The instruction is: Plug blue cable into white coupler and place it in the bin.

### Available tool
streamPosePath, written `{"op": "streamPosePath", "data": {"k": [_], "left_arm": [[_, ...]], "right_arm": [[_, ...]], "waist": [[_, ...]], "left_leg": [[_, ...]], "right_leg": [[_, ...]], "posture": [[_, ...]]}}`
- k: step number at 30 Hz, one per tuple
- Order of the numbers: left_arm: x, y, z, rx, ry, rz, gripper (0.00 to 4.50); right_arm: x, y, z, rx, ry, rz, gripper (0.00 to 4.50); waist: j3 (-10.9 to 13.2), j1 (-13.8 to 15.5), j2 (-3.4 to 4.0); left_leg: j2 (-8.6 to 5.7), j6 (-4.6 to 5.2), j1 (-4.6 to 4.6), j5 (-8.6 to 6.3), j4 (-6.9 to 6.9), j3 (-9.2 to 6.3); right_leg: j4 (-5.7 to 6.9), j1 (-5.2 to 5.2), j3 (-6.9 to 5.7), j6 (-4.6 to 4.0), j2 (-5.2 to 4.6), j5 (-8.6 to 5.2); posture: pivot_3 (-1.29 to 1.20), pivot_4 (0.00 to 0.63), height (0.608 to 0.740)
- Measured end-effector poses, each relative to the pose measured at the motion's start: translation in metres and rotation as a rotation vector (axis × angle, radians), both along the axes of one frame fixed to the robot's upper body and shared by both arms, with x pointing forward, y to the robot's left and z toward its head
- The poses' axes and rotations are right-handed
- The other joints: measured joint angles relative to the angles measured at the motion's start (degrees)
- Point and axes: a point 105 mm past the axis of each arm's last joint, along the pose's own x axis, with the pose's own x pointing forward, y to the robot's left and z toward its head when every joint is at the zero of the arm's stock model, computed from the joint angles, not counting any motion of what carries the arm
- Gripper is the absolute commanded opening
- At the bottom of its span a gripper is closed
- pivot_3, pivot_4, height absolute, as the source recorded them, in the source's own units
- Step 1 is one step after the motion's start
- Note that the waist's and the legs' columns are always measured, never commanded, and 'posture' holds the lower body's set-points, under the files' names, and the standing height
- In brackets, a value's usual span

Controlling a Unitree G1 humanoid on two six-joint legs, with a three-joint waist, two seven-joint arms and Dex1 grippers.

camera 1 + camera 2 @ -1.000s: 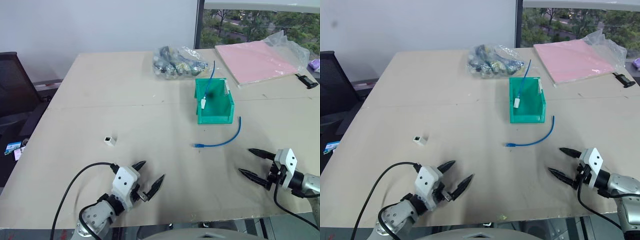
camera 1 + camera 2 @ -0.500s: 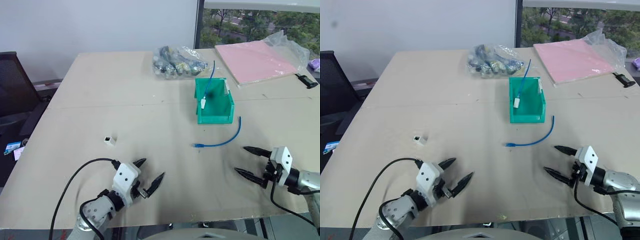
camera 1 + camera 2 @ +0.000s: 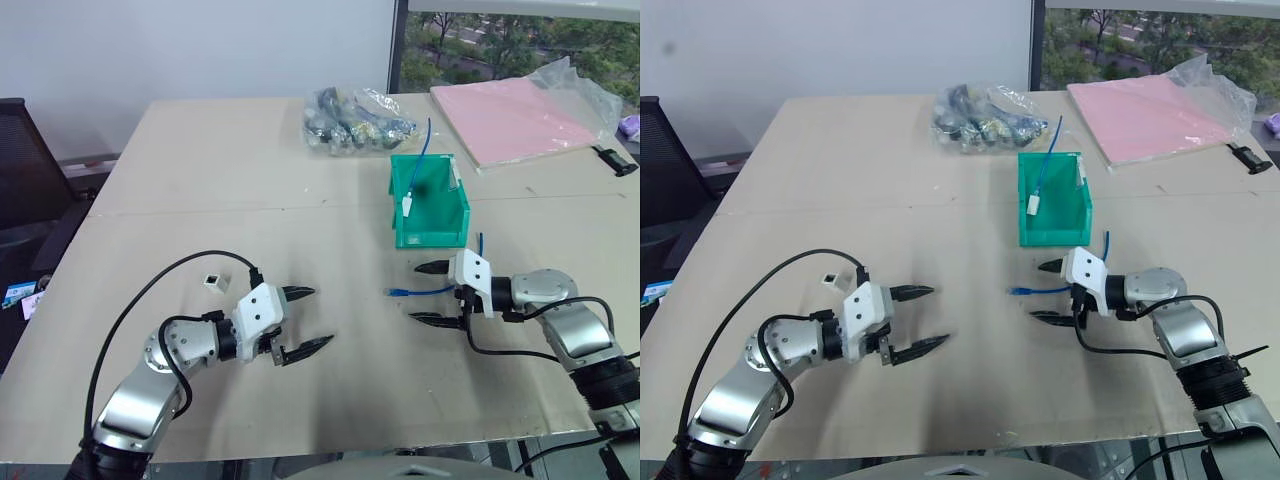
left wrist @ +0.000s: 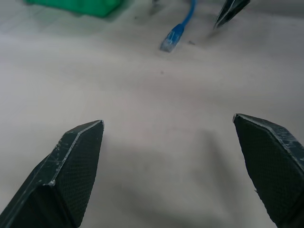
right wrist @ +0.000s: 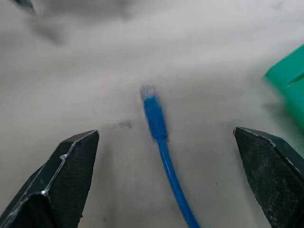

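The right gripper grabs the blue cable by the ribbed boot behind its plug [image 3: 399, 292] next, since the thin cord [image 3: 433, 292] lies slack and curved on the tabletop.
The blue cable [image 3: 440, 288] lies curved on the table in front of the bin [image 3: 447, 232], its plug end [image 3: 395, 291] pointing left. My right gripper [image 3: 415, 292] is open and points left, its fingers on either side of the cable near the plug; the right wrist view has the cable [image 5: 159, 137] running between them. The white coupler [image 3: 213, 280] sits alone on the left part of the table. To its right and nearer the front edge, my left gripper [image 3: 320, 316] is open and empty. It faces the plug [image 4: 172, 38] across bare table.
Another blue cable with a white coupler [image 3: 409, 205] stands in the green bin. A clear bag of cables [image 3: 355, 120] lies behind the bin, and a pink folder in plastic [image 3: 515, 115] is at the back right. My left arm's black lead [image 3: 170, 275] loops beside the coupler.
The right gripper has swung left from the table's front right to the cable's plug end. The left gripper has moved forward and up from the front edge. Both stay open.
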Motion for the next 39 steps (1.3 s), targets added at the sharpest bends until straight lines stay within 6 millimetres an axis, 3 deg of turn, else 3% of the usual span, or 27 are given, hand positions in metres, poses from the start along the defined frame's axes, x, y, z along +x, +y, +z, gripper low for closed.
{"op": "streamPosePath", "data": {"k": [3, 9, 10, 14, 20, 23, 28, 30, 35, 39], "left_arm": [[0.001, 0.001, 0.003, 0.017, 0.013, -0.055, 4.50], [0.001, 0.002, 0.004, 0.030, 0.025, -0.093, 4.50], [0.002, 0.004, 0.003, 0.037, 0.030, -0.094, 4.50], [0.006, 0.005, 0.006, 0.044, 0.025, -0.104, 4.50], [0.014, 0.001, 0.013, 0.038, 0.001, -0.124, 4.50], [0.017, -0.004, 0.012, 0.026, 0.006, -0.137, 4.50], [0.020, -0.017, 0.002, 0.050, 0.026, -0.200, 4.50], [0.028, -0.027, 0.000, 0.066, 0.008, -0.227, 4.50], [0.043, -0.051, -0.006, 0.078, -0.005, -0.263, 4.50], [0.051, -0.071, -0.016, 0.089, -0.016, -0.309, 4.50]], "right_arm": [[0.007, 0.010, 0.002, -0.006, -0.024, 0.026, 3.25], [0.010, 0.029, 0.001, 0.016, -0.020, 0.064, 0.17], [0.010, 0.031, 0.001, 0.014, -0.021, 0.072, 0.05], [0.009, 0.035, 0.001, 0.012, -0.005, 0.076, 0.05], [-0.007, 0.045, -0.002, 0.019, 0.048, 0.138, 0.05], [-0.009, 0.049, -0.002, 0.019, 0.044, 0.149, 1.07], [-0.004, 0.049, 0.003, 0.040, 0.018, 0.114, 3.68], [-0.005, 0.038, 0.014, 0.091, 0.007, 0.064, 4.45], [-0.024, -0.009, 0.030, 0.141, -0.020, -0.081, 4.45], [-0.055, -0.054, 0.029, 0.204, 0.002, -0.248, 4.45]], "waist": [[0.0, -0.4, -0.03], [0.0, -0.3, -0.02], [0.0, -0.3, -0.02], [0.0, -0.3, -0.02], [0.0, -0.3, -0.01], [0.0, -0.3, -0.01], [0.0, -0.2, -0.01], [0.1, 0.1, -0.03], [0.1, 0.6, -0.07], [0.1, 1.3, -0.06]], "left_leg": [[0.03, -0.03, 0.02, 0.00, -0.03, 0.00], [0.05, 0.12, 0.05, -0.08, -0.04, 0.00], [0.05, 0.12, 0.05, -0.08, -0.03, 0.00], [0.04, 0.11, 0.05, -0.07, 0.01, 0.00], [0.04, 0.05, 0.06, -0.04, -0.05, -0.04], [0.04, 0.06, 0.06, -0.05, -0.03, -0.03], [0.02, -0.10, 0.04, 0.05, 0.01, -0.03], [0.00, -0.10, 0.03, 0.05, 0.02, -0.05], [-0.06, -0.07, -0.03, 0.03, 0.01, -0.05], [-0.04, 0.06, -0.03, -0.04, 0.01, -0.07]], "right_leg": [[0.02, 0.00, 0.01, 0.00, 0.03, 0.00], [0.06, -0.03, 0.02, -0.01, 0.05, 0.01], [0.07, -0.03, 0.03, -0.01, 0.05, 0.01], [0.09, -0.03, 0.05, -0.01, 0.06, 0.02], [0.10, -0.05, 0.04, -0.01, 0.08, 0.01], [0.10, -0.04, 0.05, -0.01, 0.09, 0.02], [0.14, -0.04, 0.04, 0.00, 0.10, 0.02], [0.14, -0.03, 0.04, 0.01, 0.09, 0.02], [0.08, 0.00, 0.06, 0.14, 0.04, 0.10], [0.10, 0.01, 0.03, 0.16, 0.04, 0.11]], "posture": [[0.00, 0.150, 0.728], [0.00, 0.150, 0.728], [0.00, 0.150, 0.728], [0.00, 0.150, 0.728], [0.00, 0.150, 0.728], [0.00, 0.150, 0.728], [0.00, 0.150, 0.728], [0.00, 0.150, 0.728], [0.00, 0.150, 0.728], [0.00, 0.150, 0.728]]}}
